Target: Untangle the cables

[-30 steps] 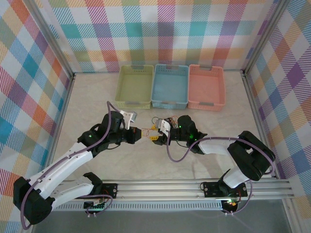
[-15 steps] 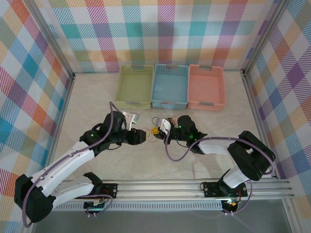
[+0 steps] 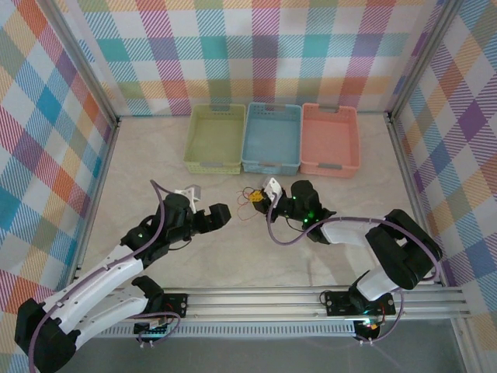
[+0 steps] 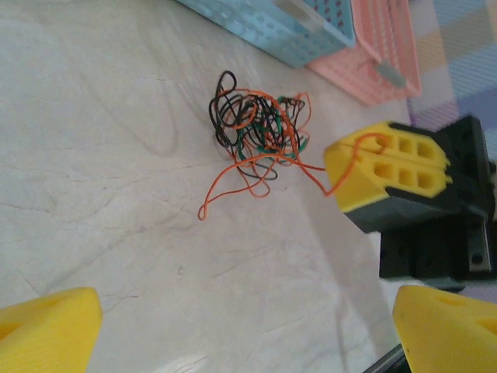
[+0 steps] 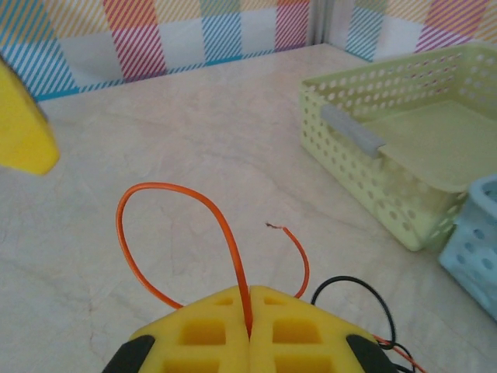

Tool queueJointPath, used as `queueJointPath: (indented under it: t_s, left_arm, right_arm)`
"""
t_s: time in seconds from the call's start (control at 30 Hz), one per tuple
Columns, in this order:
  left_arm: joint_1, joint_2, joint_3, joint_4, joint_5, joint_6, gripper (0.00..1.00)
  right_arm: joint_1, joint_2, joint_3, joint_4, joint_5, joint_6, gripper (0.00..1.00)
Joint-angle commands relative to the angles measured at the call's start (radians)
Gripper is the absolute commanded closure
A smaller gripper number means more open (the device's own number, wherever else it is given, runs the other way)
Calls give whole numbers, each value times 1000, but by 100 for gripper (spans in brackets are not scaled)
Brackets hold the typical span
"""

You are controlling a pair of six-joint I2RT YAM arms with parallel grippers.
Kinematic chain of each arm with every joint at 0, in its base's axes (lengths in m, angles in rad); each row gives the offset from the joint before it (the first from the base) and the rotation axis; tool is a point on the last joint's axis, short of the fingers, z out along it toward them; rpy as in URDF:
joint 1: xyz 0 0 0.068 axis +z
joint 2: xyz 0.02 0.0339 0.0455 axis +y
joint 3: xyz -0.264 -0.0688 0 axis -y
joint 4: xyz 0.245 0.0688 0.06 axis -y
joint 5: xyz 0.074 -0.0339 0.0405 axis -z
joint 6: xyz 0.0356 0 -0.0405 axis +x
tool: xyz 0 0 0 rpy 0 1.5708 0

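Observation:
My left gripper will next grab the orange cable by its free end, which sticks out clear of the tangle, to pull it loose.
The cables (image 3: 249, 195) are a small tangle of orange, black and green wires (image 4: 260, 132) lying on the table in front of the blue basket. My right gripper (image 3: 262, 202) sits at the tangle's right edge, shut on an orange cable (image 5: 233, 249) that loops out from between its yellow fingers (image 5: 311, 330). A black cable (image 5: 359, 286) curls beside them. My left gripper (image 3: 223, 214) is to the left of the tangle, apart from it and open. Its yellow fingertips (image 4: 46, 326) stand wide apart over bare table.
Three baskets stand in a row at the back: green (image 3: 215, 140), blue (image 3: 271, 140) and pink (image 3: 330, 141). The green basket (image 5: 404, 148) is close beyond the right gripper. Checked walls close off the table on three sides.
My left gripper has pulled back to the left, away from the right gripper and the tangle. The right gripper has shifted slightly toward the baskets, still gripping the orange cable.

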Motion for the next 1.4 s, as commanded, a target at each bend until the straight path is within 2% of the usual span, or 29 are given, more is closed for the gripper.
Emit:
queueJointPath:
  t_s: [0.0, 0.13, 0.27, 0.37, 0.47, 0.63, 0.7, 0.97, 1.13, 1.37]
  left_arm:
    - [-8, -4, -28, 145, -60, -194, 5]
    - [-8, 33, -69, 265, -95, -310, 8]
    - [-8, 102, -37, 316, -96, -335, 9]
    - [-7, 157, -9, 338, -90, -343, 20]
    - [-8, 211, 24, 348, -74, -350, 25]
    - [-7, 294, 45, 386, -85, -375, 24]
    - [-8, 327, 54, 406, -86, -377, 33]
    - [-7, 472, 116, 454, -64, -391, 34]
    - [-5, 519, 134, 477, -41, -398, 49]
    - [-5, 481, 117, 449, -62, -385, 70]
  right_arm:
    - [2, -29, -31, 109, -37, 29, 100]
    - [2, -30, -42, 135, -70, 22, 100]
    - [1, -32, -47, 149, -94, 14, 100]
    - [2, -33, -52, 160, -106, 11, 100]
    - [2, -32, -52, 157, -121, 1, 100]
    - [1, -33, -53, 156, -135, -6, 100]
    - [2, -32, -52, 157, -141, -7, 100]
    - [2, -30, -50, 157, -163, -9, 100]
    - [2, -31, -48, 147, -154, -14, 100]
    - [2, -30, -44, 138, -150, -16, 100]
